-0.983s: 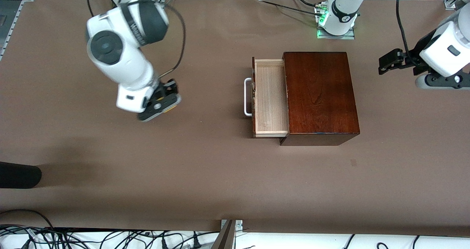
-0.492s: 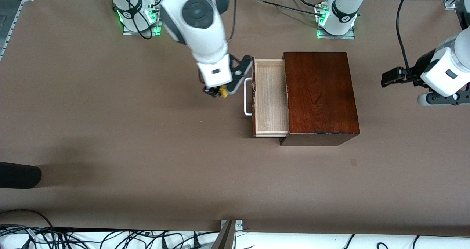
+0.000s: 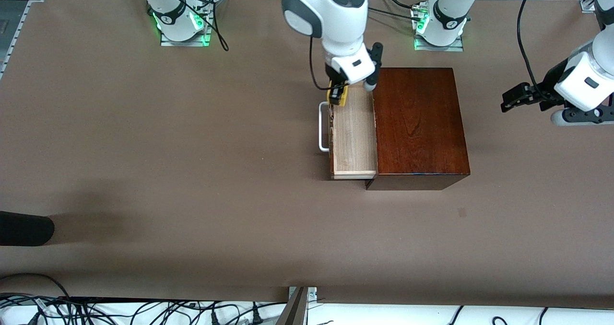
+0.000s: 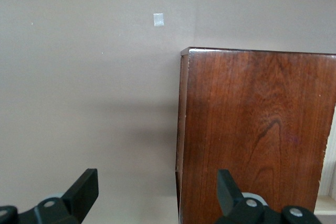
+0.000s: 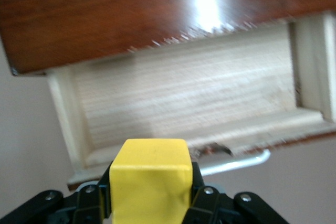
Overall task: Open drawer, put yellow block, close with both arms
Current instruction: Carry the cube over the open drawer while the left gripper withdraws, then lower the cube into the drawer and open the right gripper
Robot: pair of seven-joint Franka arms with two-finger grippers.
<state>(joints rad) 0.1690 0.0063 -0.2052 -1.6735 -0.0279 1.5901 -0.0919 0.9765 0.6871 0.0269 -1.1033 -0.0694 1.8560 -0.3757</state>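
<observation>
I should keep holding the yellow block with my right gripper until the block is lower, because it is still above the drawer's pale tray.
The drawer stands pulled out of the dark mahogany box, its pale wood tray bare and its white bar handle toward the right arm's end. My right gripper is shut on the yellow block and holds it over the drawer's corner by the handle. In the right wrist view the yellow block sits between the fingers, with the drawer under it. My left gripper is open and empty, up in the air off the box's end; its wrist view shows the box.
A dark object lies at the table's edge toward the right arm's end. A small mark sits on the brown table nearer the camera than the box. Cables run along the camera-side edge.
My right gripper has carried the yellow block from the table's right-arm end across to over the open drawer. My left gripper has shifted slightly.
</observation>
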